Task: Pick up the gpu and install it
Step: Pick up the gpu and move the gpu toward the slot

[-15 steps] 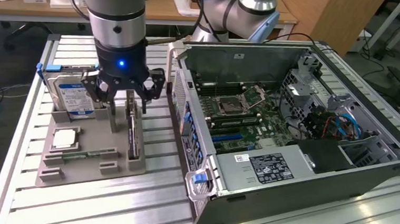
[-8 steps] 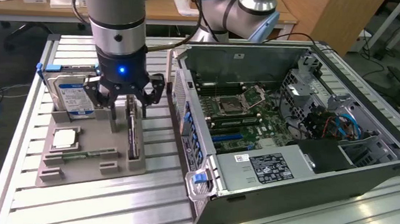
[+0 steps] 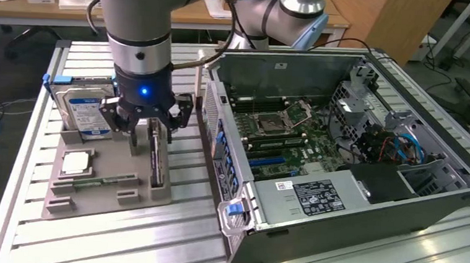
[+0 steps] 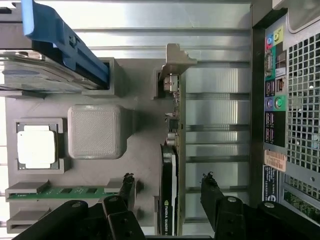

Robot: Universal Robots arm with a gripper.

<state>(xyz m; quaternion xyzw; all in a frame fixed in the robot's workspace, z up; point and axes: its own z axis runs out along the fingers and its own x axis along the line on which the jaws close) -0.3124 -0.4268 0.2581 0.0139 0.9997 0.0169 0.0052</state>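
I should next grab the GPU's flat black shrouded end, as bare parts stick out from the board toward the bracket.
The gpu stands on its long edge in a slot of the grey holder tray, just to the exterior view's left of the open computer case. The wrist view looks down on it edge-on as a thin dark card with a silvery end bracket. My gripper hangs directly over the card, open. Its two black fingers stand on either side of the card with a gap to each face. Nothing is held.
The tray also carries an upright hard drive in a blue frame, a processor chip, a green memory stick and a grey block. The case's side is off, showing the motherboard. Its rear panel stands close beside the card.
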